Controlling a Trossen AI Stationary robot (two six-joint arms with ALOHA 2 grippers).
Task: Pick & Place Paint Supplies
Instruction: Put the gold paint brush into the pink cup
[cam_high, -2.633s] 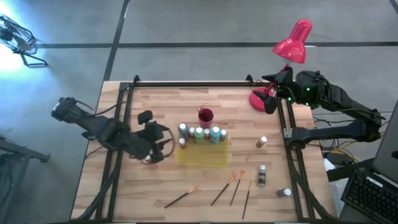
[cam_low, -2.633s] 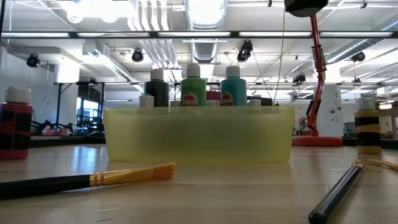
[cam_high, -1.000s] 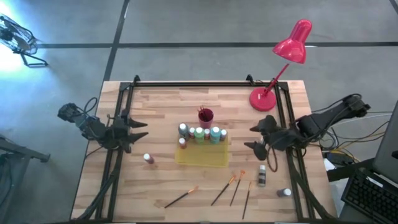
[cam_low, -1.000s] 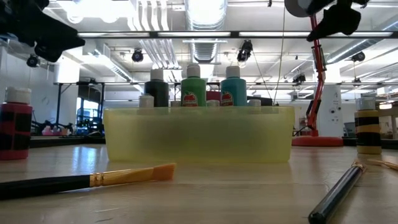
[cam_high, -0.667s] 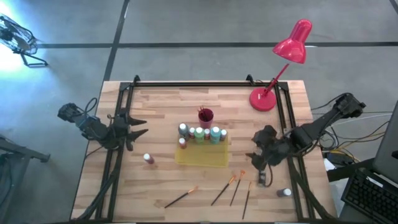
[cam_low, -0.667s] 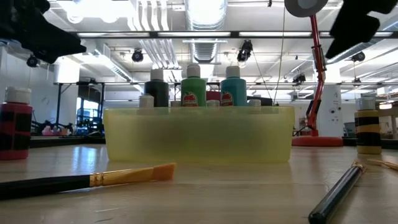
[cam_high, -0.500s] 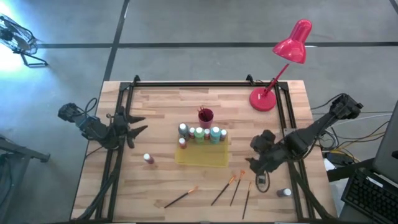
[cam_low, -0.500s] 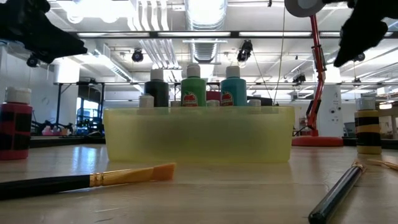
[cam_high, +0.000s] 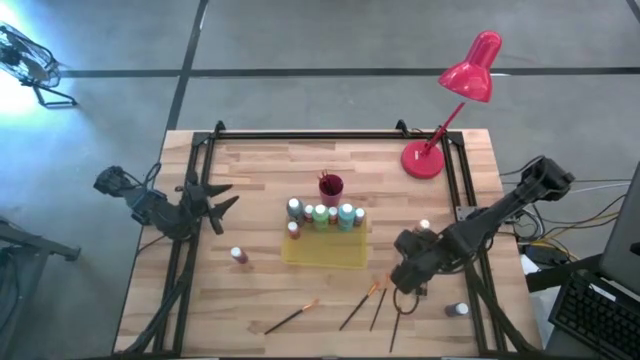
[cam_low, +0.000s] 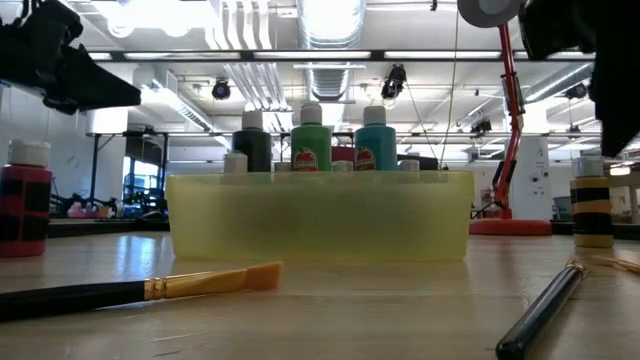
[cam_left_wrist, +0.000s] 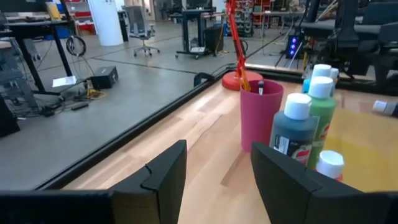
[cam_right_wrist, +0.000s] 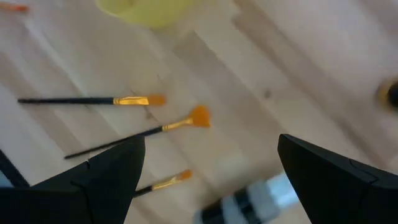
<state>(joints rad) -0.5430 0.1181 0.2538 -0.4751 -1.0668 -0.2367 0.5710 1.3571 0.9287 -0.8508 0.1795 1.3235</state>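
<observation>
The brush beside the striped bottle is to stand handle-first in the magenta cup, so next my right gripper will grab it by its ferrule (cam_right_wrist: 166, 183).
Several paint bottles (cam_high: 322, 214) stand along the far side of the yellow tray (cam_high: 325, 252). One bottle (cam_high: 238, 256) stands left of the tray, and two bottles (cam_high: 424, 228) (cam_high: 458, 310) stand to its right. A striped bottle (cam_right_wrist: 249, 200) lies under my right gripper (cam_high: 405, 277). Several orange-tipped brushes (cam_high: 362, 304) lie near the front edge, and the same brushes (cam_right_wrist: 144, 132) show in the right wrist view. My right gripper (cam_right_wrist: 211, 146) hangs open above them, pointing down, touching nothing. My left gripper (cam_high: 222, 197) is open at the table's left rail, aimed level at the magenta cup (cam_left_wrist: 261, 118).
A red desk lamp (cam_high: 440, 150) stands at the far right corner. Black rails (cam_high: 300, 136) frame the table's far, left and right sides. Bare wood lies between the tray and the left rail and along the near left.
My right gripper has come down from beside the right rail toward the near edge and a little to the left, tipping further downward, and now hangs over the lying bottle and the brushes. It stays open. My left gripper has swung its fingers slightly toward the far edge.
</observation>
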